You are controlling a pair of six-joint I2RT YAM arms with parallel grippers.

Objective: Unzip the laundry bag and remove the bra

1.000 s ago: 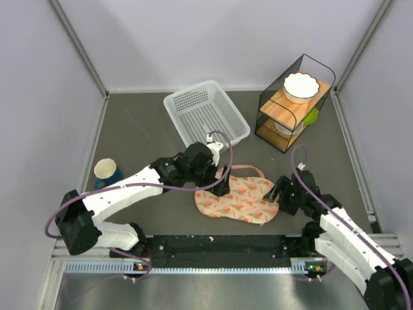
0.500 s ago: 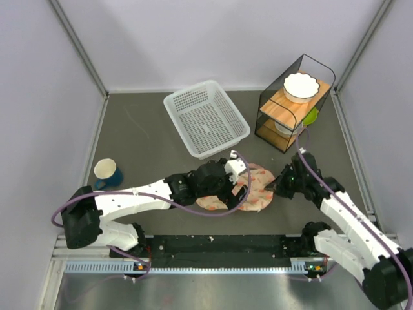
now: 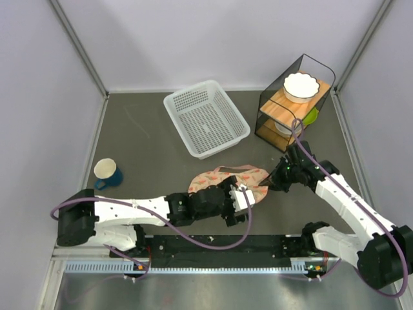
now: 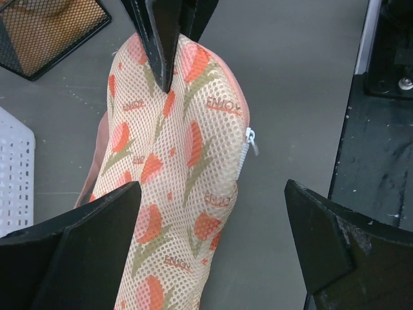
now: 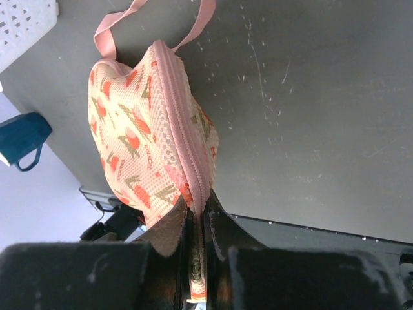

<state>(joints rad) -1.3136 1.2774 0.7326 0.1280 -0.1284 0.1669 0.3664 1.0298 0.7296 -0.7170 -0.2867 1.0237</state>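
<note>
The left gripper will grab the laundry bag (image 4: pixel 174 168) by its zipper edge (image 4: pixel 231 188) beside the pull, so the small white pull stays free to be drawn open.
The laundry bag (image 3: pixel 222 179), beige-pink mesh with red-orange flower prints, has its right end raised off the grey table. My right gripper (image 3: pixel 270 184) is shut on that end, pinching the pink zipper seam (image 5: pixel 193 187) at the bag's (image 5: pixel 145 139) edge between the fingers of the right gripper (image 5: pixel 199 223). My left gripper (image 3: pixel 247 194) is open at the bag's near side, and the bag (image 4: pixel 174 168) lies between its fingers (image 4: pixel 71 258) without touching them. The small white zipper pull (image 4: pixel 250 139) shows on the bag's right edge. The zipper looks closed. The bra is hidden.
A white perforated basket (image 3: pixel 206 119) stands at the back middle. A black wire shelf (image 3: pixel 293 106) with a white bowl is at the back right. A blue cup (image 3: pixel 106 173) sits at the left. The black base rail (image 3: pixel 219 244) runs along the near edge.
My right gripper closed on the bag's right end and pulled it up and back. My left arm swung from the bag's far side round to its near side, still open.
</note>
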